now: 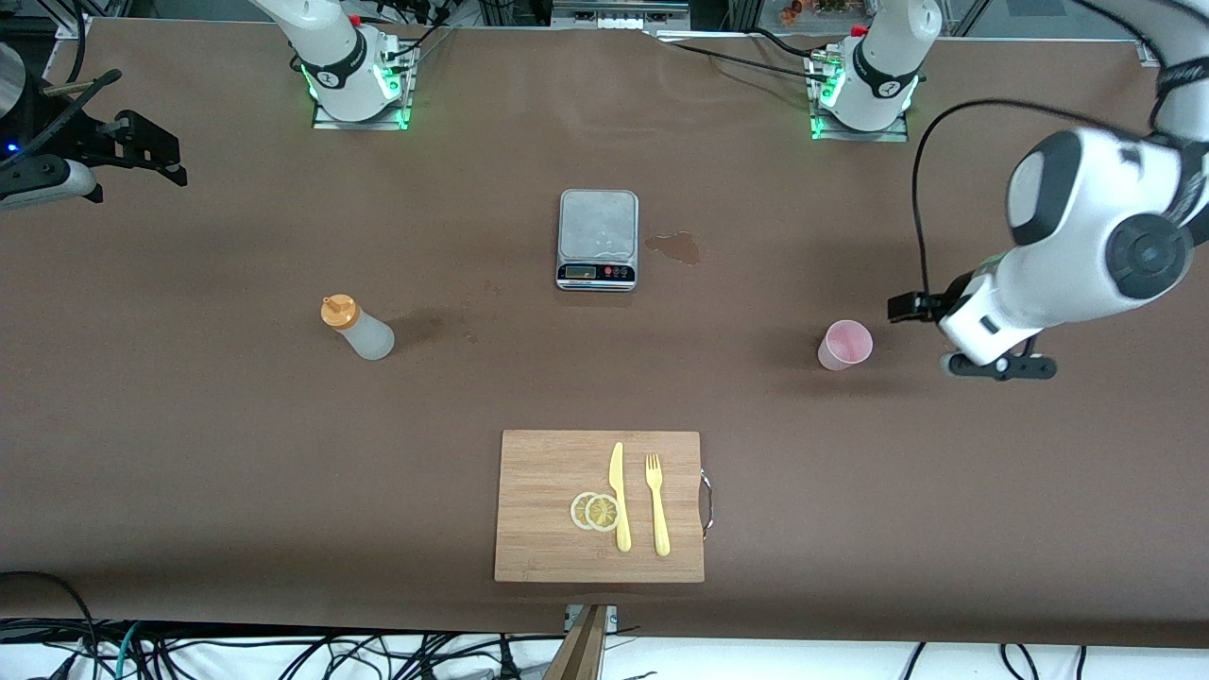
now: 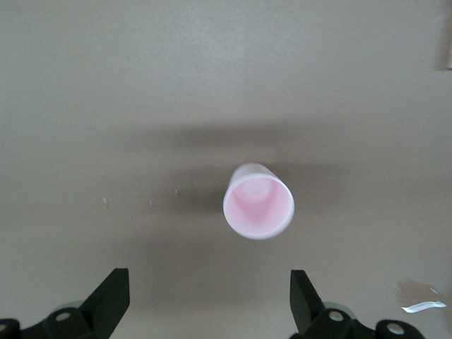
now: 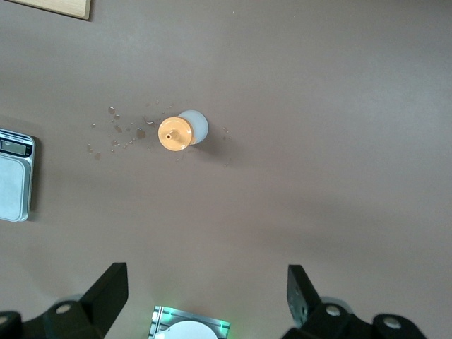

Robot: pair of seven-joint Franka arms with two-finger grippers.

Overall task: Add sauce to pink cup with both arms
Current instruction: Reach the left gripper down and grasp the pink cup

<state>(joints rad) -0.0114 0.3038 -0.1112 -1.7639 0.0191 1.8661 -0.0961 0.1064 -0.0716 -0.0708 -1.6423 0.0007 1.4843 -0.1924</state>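
Observation:
My left gripper grabs the cup by its rim (image 1: 847, 322) next, which leaves the pink cup's opening (image 1: 849, 342) free to take the sauce.
The pink cup (image 1: 843, 345) (image 2: 258, 203) stands upright and looks empty, toward the left arm's end of the table. My left gripper (image 1: 921, 316) (image 2: 210, 289) hovers well above it, open, with the cup ahead of its spread fingers and apart from them. The sauce bottle (image 1: 359, 329) (image 3: 182, 132), whitish with an orange nozzle cap, stands alone toward the right arm's end. My right gripper (image 3: 205, 286) is open and empty high above the table near its own base (image 3: 187, 326), at the edge of the front view, looking down on the bottle.
A kitchen scale (image 1: 597, 238) (image 3: 13, 180) sits mid-table with a small spill (image 1: 675, 247) beside it. Nearer the front camera lies a wooden cutting board (image 1: 538, 472) with a yellow knife, a fork and lemon slices. Droplets (image 3: 116, 131) dot the table by the bottle. My right gripper overhangs the right arm's end.

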